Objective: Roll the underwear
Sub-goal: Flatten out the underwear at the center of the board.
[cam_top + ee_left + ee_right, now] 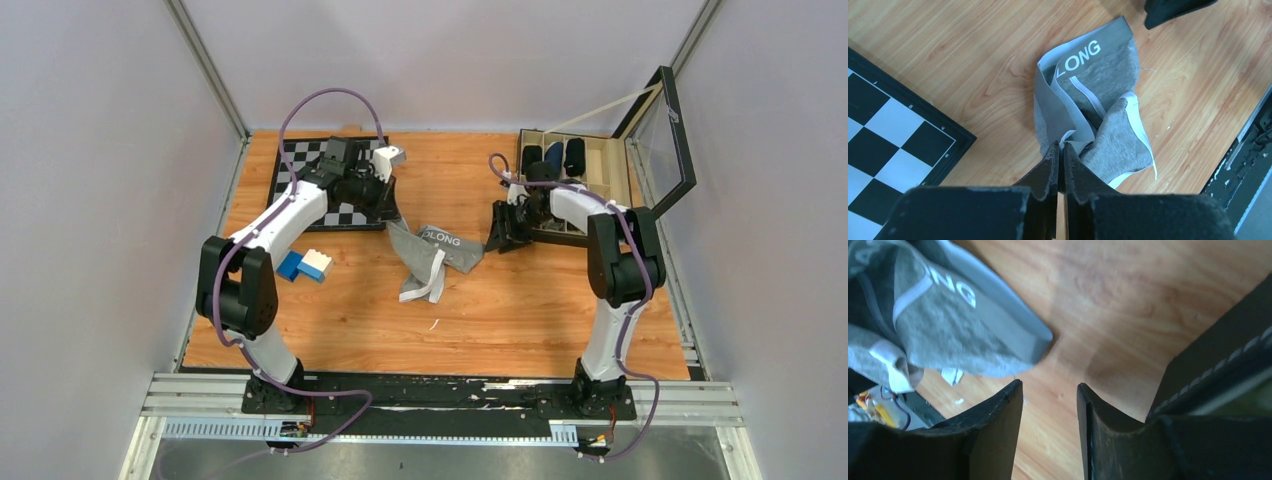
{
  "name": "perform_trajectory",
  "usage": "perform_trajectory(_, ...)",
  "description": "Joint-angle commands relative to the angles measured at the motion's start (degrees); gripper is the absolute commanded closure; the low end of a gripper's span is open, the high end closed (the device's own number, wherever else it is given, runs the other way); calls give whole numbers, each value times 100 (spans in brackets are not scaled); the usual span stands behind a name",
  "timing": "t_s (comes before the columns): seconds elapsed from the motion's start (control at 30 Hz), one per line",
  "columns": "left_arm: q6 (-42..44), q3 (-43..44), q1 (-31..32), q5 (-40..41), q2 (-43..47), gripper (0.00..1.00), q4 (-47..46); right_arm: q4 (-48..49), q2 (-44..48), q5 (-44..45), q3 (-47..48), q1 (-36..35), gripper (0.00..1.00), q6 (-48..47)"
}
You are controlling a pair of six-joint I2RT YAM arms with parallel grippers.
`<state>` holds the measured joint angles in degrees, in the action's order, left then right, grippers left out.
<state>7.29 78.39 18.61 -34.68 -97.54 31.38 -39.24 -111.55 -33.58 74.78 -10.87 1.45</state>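
Observation:
To spread the underwear flat for rolling, my right gripper next needs to grip the underwear's free waistband corner (480,247) (1041,342), opposite my left gripper's hold.
The grey underwear (432,258) with a lettered waistband lies crumpled on the wooden table, mid-centre. It also shows in the left wrist view (1098,110) and the right wrist view (938,330). My left gripper (392,216) is at its far left corner; in the left wrist view the gripper (1061,145) is shut on a fold of the underwear's edge. My right gripper (498,238) is just right of the garment, near the box. In the right wrist view the gripper (1048,386) is open and empty above bare wood, the waistband end just ahead to its left.
A chessboard (300,200) lies at the back left under the left arm. Blue and white blocks (305,265) sit beside the left arm. An open wooden box (590,185) with rolled dark garments stands at the back right, lid raised, close to the right gripper.

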Motion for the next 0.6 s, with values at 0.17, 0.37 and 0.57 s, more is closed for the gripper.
perform_trajectory(0.17,-253,-146,-16,-332,233,91,-320,483,-535,769,646,-537,58,514)
perform_trajectory(0.37,-431,-156,-15,-455,317,91,-444,446,-506,1560,529,-625,68,710)
perform_trajectory(0.57,-484,-145,-15,-491,377,91,-465,470,-663,1696,481,-682,85,540)
